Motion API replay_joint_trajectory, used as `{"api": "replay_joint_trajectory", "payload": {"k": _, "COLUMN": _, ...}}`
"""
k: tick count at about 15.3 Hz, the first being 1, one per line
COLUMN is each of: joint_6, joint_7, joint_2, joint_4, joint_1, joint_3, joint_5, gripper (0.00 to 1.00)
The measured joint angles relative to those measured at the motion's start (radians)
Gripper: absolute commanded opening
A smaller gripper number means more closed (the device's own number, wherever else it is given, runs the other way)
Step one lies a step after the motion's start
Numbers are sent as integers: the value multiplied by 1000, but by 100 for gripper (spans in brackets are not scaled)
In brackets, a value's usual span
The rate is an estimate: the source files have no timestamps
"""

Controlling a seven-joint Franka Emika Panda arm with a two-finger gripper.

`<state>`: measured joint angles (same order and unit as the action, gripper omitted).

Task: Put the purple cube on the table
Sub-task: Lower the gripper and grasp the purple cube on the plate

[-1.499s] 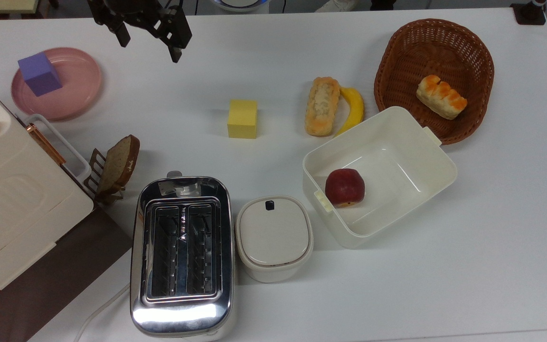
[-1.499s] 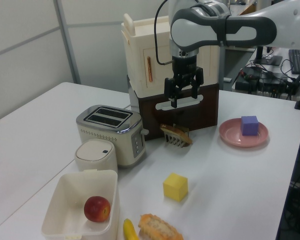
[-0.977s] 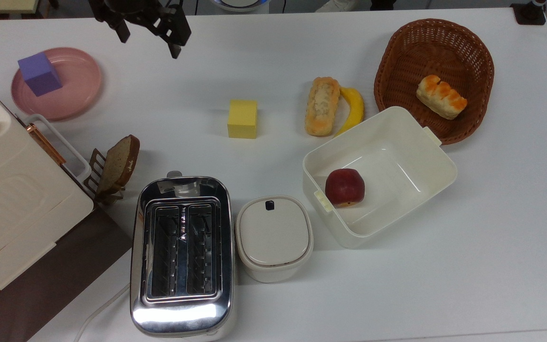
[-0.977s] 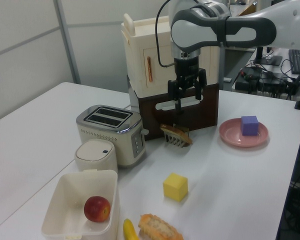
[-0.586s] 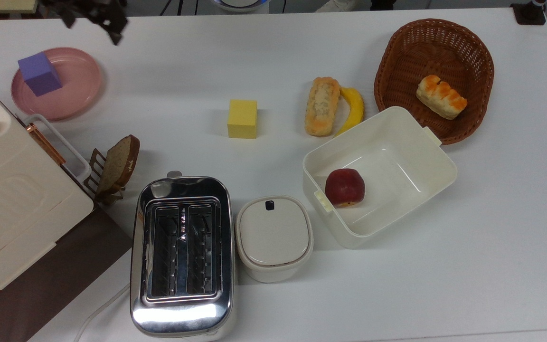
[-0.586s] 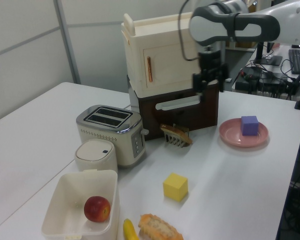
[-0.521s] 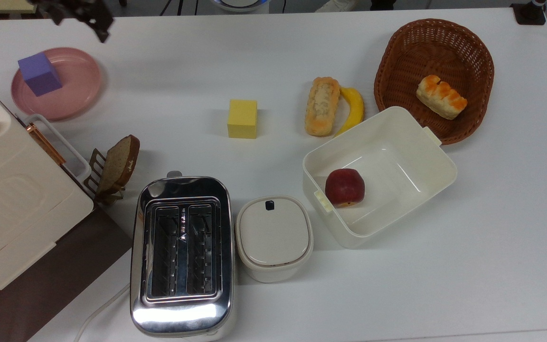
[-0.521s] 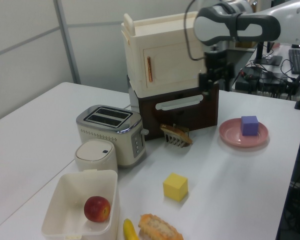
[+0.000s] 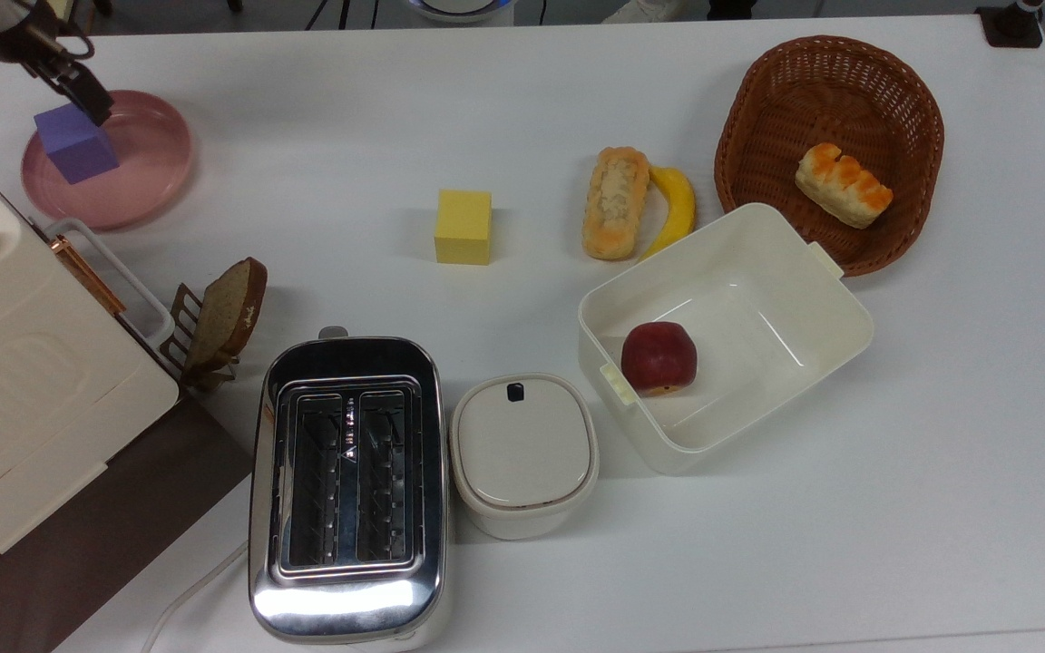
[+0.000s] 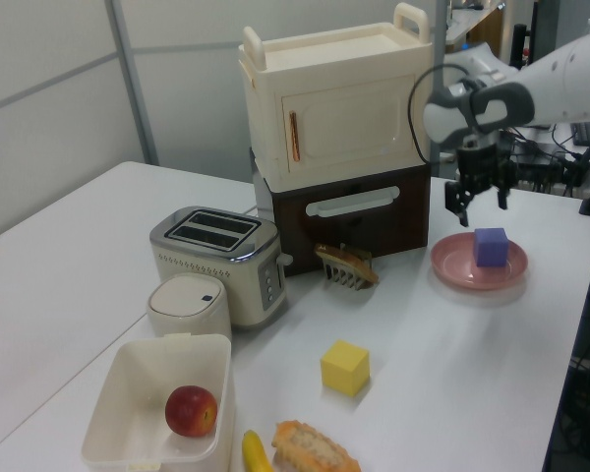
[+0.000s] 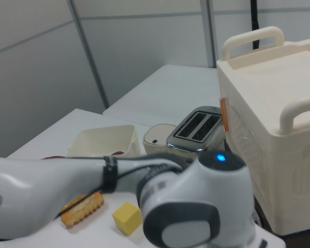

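The purple cube has to go off the pink plate and onto the table, so my gripper should next hold the cube by its top part.
The purple cube sits on the round pink plate at the top view's far left, on the white table. In the left view the purple cube rests on the pink plate near the table's right edge. My gripper hangs open just above and slightly left of the cube, holding nothing. From the top view my gripper overlaps the cube's back corner, with one dark finger showing. The arm's white body blocks the cube in the right view.
A yellow cube lies mid-table. A cream cabinet and a bread slice in a rack stand close to the plate. Toaster, lidded pot, bin with an apple, bread and banana, and wicker basket fill the rest.
My gripper has swung from above the table's middle-back, across to the pink plate, and dropped down over the purple cube. Its fingers stay open. The cube has not moved.
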<state>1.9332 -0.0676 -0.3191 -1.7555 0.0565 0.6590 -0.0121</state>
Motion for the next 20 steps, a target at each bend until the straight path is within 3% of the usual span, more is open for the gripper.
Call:
{"api": "replay_joint_trajectory", "payload": {"k": 3, "joint_6": 55, "joint_7": -53, "joint_2": -61, "joint_4": -4, "joint_1": 22, "joint_3": 1, "joint_5": 0, "gripper": 100}}
{"api": "replay_joint_trajectory", "payload": {"k": 9, "joint_6": 67, "joint_7": -542, "joint_2": -115, "joint_4": -4, "joint_1": 21, "joint_3": 1, "joint_5": -1, "gripper": 100}}
{"api": "replay_joint_trajectory", "payload": {"k": 13, "joint_6": 100, "joint_7": -697, "joint_2": -141, "joint_4": -5, "joint_1": 17, "joint_3": -5, "joint_5": -1, "gripper": 96}}
{"api": "replay_joint_trajectory", "payload": {"k": 15, "joint_6": 165, "joint_7": -733, "joint_2": -172, "joint_4": -15, "joint_1": 16, "joint_3": -7, "joint_5": -1, "gripper": 79}}
{"api": "replay_joint_trajectory", "payload": {"k": 16, "joint_6": 189, "joint_7": -741, "joint_2": -188, "joint_4": -18, "joint_1": 17, "joint_3": -7, "joint_5": -1, "gripper": 60}}
{"api": "replay_joint_trajectory", "payload": {"k": 17, "joint_6": 200, "joint_7": -747, "joint_2": -199, "joint_4": -18, "joint_1": 17, "joint_3": -7, "joint_5": -1, "gripper": 34}}
{"api": "replay_joint_trajectory", "payload": {"k": 18, "joint_6": 201, "joint_7": -748, "joint_2": -204, "joint_4": -18, "joint_1": 17, "joint_3": -7, "joint_5": -1, "gripper": 21}}
{"api": "replay_joint_trajectory", "payload": {"k": 19, "joint_6": 201, "joint_7": -749, "joint_2": -204, "joint_4": -18, "joint_1": 17, "joint_3": -7, "joint_5": -1, "gripper": 14}}
{"api": "replay_joint_trajectory", "payload": {"k": 20, "joint_6": 193, "joint_7": -749, "joint_2": -202, "joint_4": -16, "joint_1": 17, "joint_3": -7, "joint_5": -1, "gripper": 14}}
